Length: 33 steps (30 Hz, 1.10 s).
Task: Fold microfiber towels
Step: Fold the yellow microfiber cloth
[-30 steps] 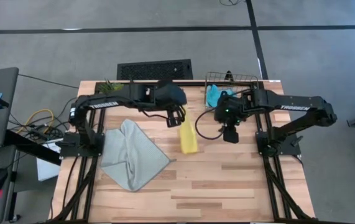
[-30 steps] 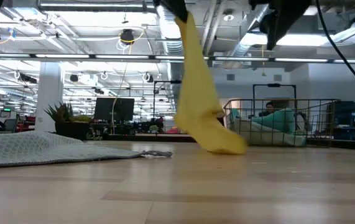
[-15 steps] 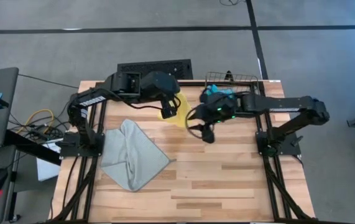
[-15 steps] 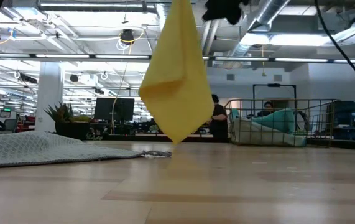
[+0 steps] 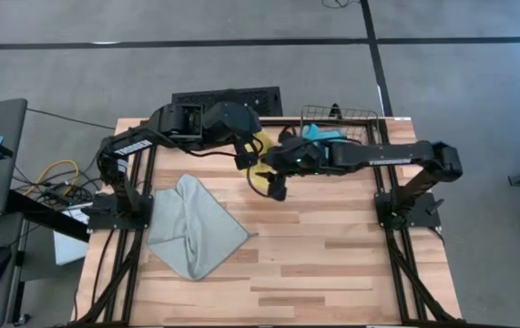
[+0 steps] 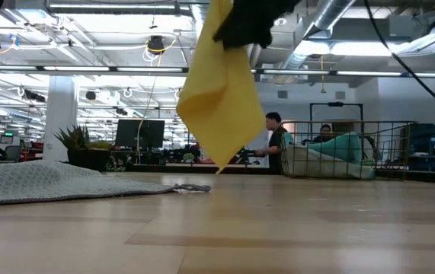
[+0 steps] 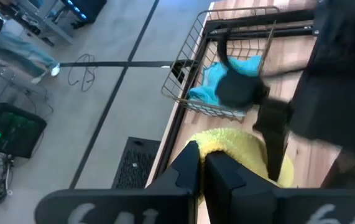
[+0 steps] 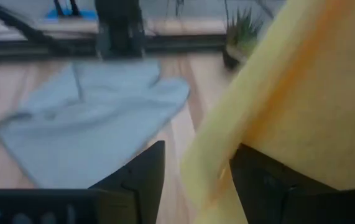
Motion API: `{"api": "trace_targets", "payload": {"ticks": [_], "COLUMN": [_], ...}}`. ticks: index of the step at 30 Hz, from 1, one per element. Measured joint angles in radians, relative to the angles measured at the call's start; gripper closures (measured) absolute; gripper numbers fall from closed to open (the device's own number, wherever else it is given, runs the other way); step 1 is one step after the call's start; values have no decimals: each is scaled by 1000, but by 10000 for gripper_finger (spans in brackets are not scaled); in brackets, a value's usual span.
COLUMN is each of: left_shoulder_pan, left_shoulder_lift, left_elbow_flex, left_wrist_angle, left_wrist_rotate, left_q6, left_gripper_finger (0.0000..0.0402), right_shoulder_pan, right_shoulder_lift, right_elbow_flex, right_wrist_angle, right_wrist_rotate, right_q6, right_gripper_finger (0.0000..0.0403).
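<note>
I should next grab the yellow towel by its hanging edge [image 8: 217, 177] with my right gripper. Both grippers can then stretch it for folding.
The small yellow towel [image 6: 215, 99] hangs in the air over the middle of the table's far half, with my left gripper [image 7: 201, 153] shut on its top. My right gripper [image 8: 196, 155] stands open beside it, coming at a slant from the table's right; one hanging edge of the yellow towel [image 8: 270, 93] runs through the gap between its fingers. In the low view it shows as a dark shape [image 6: 244, 23] in front of the towel. A grey-green towel [image 5: 191, 228] lies crumpled on the near-left part of the table. A cyan towel [image 5: 319, 137] sits in the wire basket [image 5: 340, 115]. My left gripper pinches the yellow towel's bunched upper end [image 7: 217, 144] between its two fingers, slanting down from the far left. The towel hangs slack below, its lower corner [image 6: 217, 169] just clear of the table. My right gripper's fingers flank the towel's edge; whether they touch it, I cannot tell.
The wire basket stands at the far right edge, behind my right arm. A black grille [image 5: 227, 100] lies on the floor beyond the table. Bare wood [image 5: 332, 255] fills the table's near right.
My left gripper has risen and drawn toward the far edge; the yellow towel, whose lower end lay on the table, now hangs clear. My right gripper has swung toward the table's left, tipping from pointing steeply down to a slant, and has reached the hanging towel.
</note>
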<state>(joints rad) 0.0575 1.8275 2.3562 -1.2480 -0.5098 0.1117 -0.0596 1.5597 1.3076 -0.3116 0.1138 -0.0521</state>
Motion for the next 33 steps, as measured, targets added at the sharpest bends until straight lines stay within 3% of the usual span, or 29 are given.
{"api": "trace_targets", "payload": {"ticks": [8, 20, 24, 30, 33], "left_shoulder_pan": [0, 2, 3, 3, 3], "left_shoulder_lift": [0, 0, -1, -1, -1], "left_elbow_flex": [0, 0, 0, 0, 0], "left_wrist_angle": [1, -5, -22, -41, -53], "left_wrist_rotate": [-10, -53, -54, -56, -56], "left_q6": [37, 71, 69, 35, 22], "left_gripper_finger": [401, 401, 401, 401, 401], "right_shoulder_pan": [-23, -17, -14, -21, -27], "right_shoulder_lift": [86, 164, 165, 153, 153], "right_elbow_flex": [-4, -4, -5, -5, -5], "right_wrist_angle": [43, 47, 37, 59, 57], "right_wrist_rotate": [12, -153, -161, -217, -248], "right_q6": [0, 0, 0, 0, 6], "right_gripper_finger": [207, 223, 263, 381, 389]}}
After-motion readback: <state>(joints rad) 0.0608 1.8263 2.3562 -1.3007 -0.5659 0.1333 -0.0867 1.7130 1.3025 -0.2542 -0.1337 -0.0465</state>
